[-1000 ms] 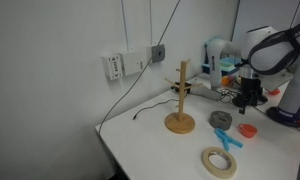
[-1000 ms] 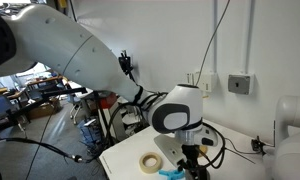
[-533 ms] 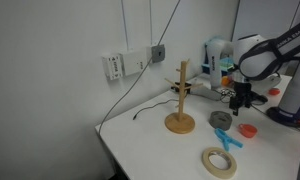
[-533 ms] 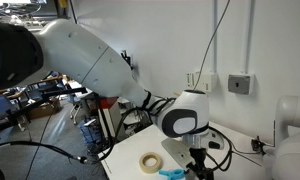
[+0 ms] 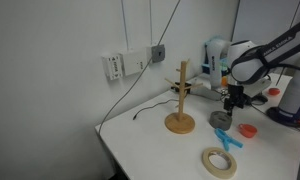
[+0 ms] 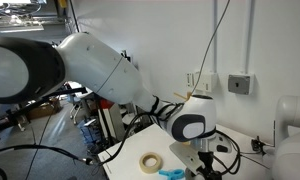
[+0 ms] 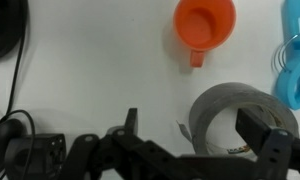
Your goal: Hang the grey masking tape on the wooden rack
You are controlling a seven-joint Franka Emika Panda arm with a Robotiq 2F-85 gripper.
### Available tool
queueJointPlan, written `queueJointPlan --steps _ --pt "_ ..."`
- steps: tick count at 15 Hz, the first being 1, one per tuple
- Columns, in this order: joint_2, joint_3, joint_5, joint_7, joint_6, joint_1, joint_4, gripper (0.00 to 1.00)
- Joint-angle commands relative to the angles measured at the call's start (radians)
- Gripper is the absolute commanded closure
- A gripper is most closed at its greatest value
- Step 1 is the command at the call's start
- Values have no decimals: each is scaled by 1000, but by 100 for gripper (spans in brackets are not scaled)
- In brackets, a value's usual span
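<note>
The grey masking tape has to hang on the rack [image 5: 180,100] by its hole, which stays open. I will next grab the tape's rim opposite the blue object, with one fingertip inside.
The grey masking tape [image 5: 221,119] lies flat on the white table, to the right of the wooden rack [image 5: 180,100]. The rack stands upright on its round base, with nothing hanging on it. My gripper [image 5: 229,107] hovers just above the tape, pointing down. In the wrist view the grey tape [image 7: 222,112] sits at the lower right, below my open gripper [image 7: 200,138]. It is closer to the right finger [image 7: 270,138], which overlaps its hole, than to the left finger [image 7: 131,122]. The jaws hold nothing.
A larger cream-white tape roll [image 5: 218,162] lies near the table's front edge, with a blue object [image 5: 226,139] behind it. An orange cup [image 7: 204,22] sits close to the grey tape. A black cable [image 7: 14,80] runs across the table. Equipment crowds the back right.
My gripper has moved left and down towards the grey tape, from beside the back equipment to just over the roll. The tape and rack have not moved.
</note>
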Motion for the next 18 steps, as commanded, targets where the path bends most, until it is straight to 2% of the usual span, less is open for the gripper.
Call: queueJointPlan --steps 1,8,9,10,12,18 --pt "84 11 0 -35 -23 -24 104 0" --pt "179 11 -2 -29 -41 -22 219 0" --pt "191 11 -2 -29 -44 -22 231 6" --pt "201 11 -3 -27 -44 -21 240 28" --pt "217 8 -5 -22 -47 -18 256 32" --pt "222 -1 -12 -7 -43 -7 263 78"
